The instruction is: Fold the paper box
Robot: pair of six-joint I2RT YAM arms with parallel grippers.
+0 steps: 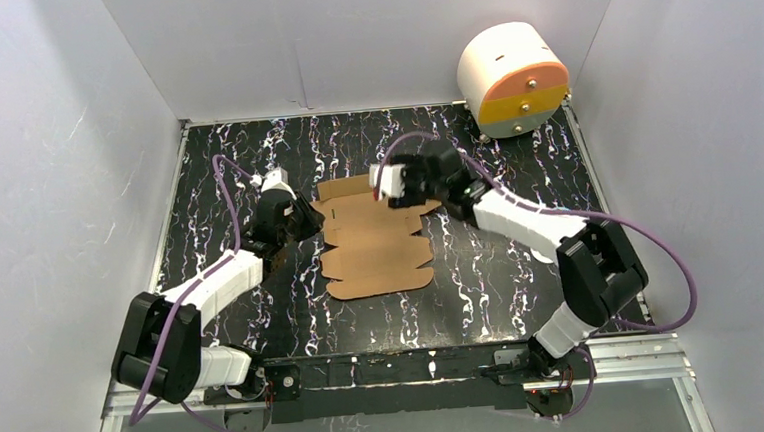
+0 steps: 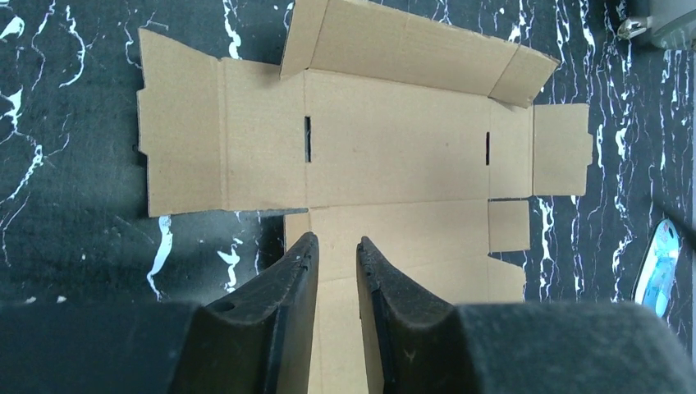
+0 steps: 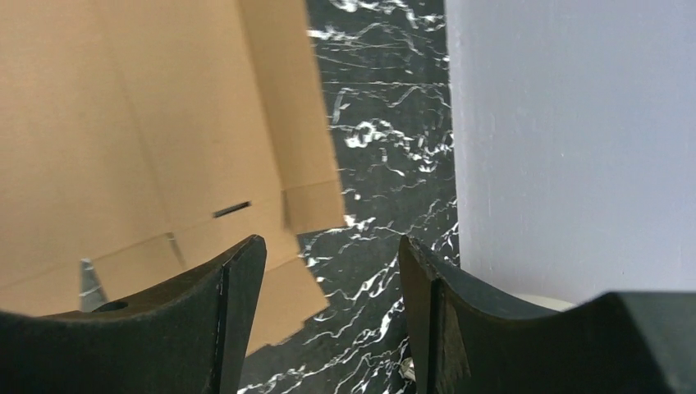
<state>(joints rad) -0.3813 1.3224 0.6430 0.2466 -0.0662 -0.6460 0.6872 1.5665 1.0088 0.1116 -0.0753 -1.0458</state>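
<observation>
I should next use my right gripper to pinch the paper box's far flap point(image 1: 366, 178) point(image 3: 318, 100) by its outer edge and leave the side flaps free, to fold the box's far side upright.
The paper box point(image 1: 375, 248) is a flat brown die-cut cardboard sheet lying mid-table, with slots and side flaps. In the left wrist view point(image 2: 394, 156) its far flap is tilted up. My left gripper point(image 1: 305, 221) is at the sheet's left edge. Its jaws point(image 2: 336, 245) stand a narrow gap apart over the cardboard, with nothing between them. My right gripper point(image 1: 389, 190) hovers over the sheet's far edge. Its jaws point(image 3: 330, 246) are wide open and empty, above the bare table beside a corner of the cardboard point(image 3: 148, 123).
A white cylinder with an orange-and-yellow face point(image 1: 513, 76) stands at the back right corner. White walls point(image 3: 566, 139) enclose the black marbled table point(image 1: 515, 168) on three sides.
</observation>
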